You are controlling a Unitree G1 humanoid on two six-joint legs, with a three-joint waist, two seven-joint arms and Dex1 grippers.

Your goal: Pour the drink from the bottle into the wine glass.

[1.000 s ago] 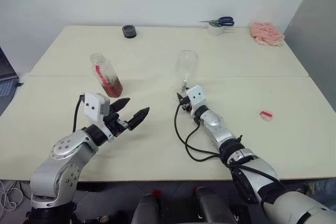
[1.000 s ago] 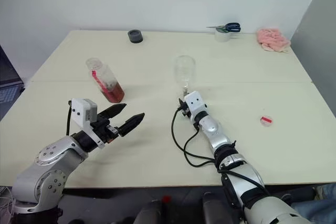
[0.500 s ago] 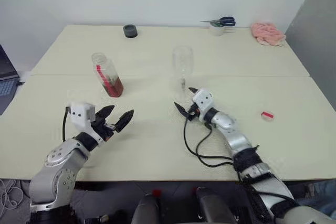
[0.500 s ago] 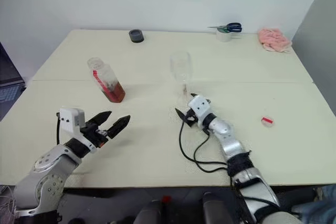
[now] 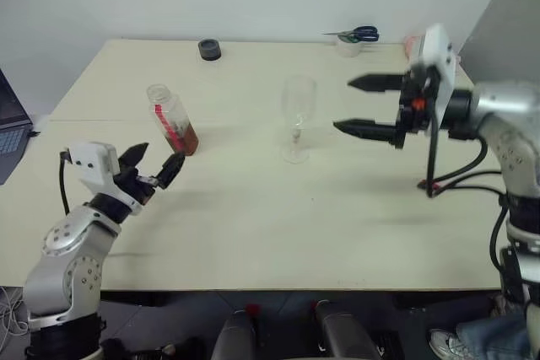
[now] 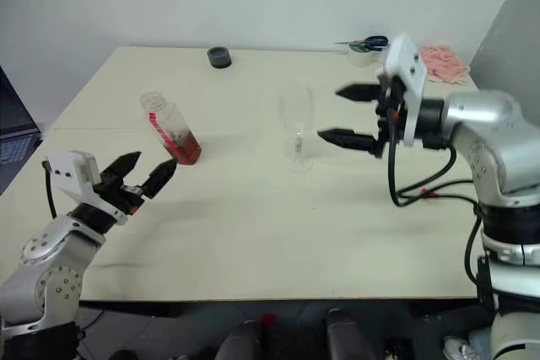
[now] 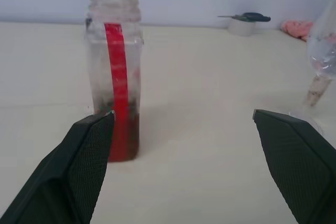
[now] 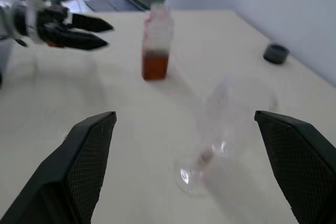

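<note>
The left gripper grabs the bottle by the flat sides of its body (image 5: pixel 175 126) next, since the bottle's open neck (image 5: pixel 159 94) is round and ridged.
The bottle (image 5: pixel 171 120) stands uncapped on the table's left half, with a red label strip and a little amber-brown drink (image 7: pixel 126 139) at its bottom. The wine glass (image 5: pixel 297 120) stands upright mid-table and looks empty. My left gripper (image 5: pixel 159 163) is open, low over the table just short of the bottle, fingers pointing at it. In the left wrist view the bottle (image 7: pixel 116 77) rises behind one finger. My right gripper (image 6: pixel 330 112) hangs open in the air to the right of the glass, at bowl height, pointing left toward it without touching.
A black round lid (image 5: pixel 208 50), scissors on a tape roll (image 5: pixel 350 38) and a pink cloth (image 6: pixel 443 63) lie along the far edge. A small red-and-white cap (image 6: pixel 429 195) lies at the right, under my right arm's cable. A laptop (image 5: pixel 8 128) sits off the left edge.
My right gripper opened wide, left the glass's foot, and rose up and to the right, now pointing left. My left gripper drew left, closer to the bottle's side. Bottle and glass stayed put.
</note>
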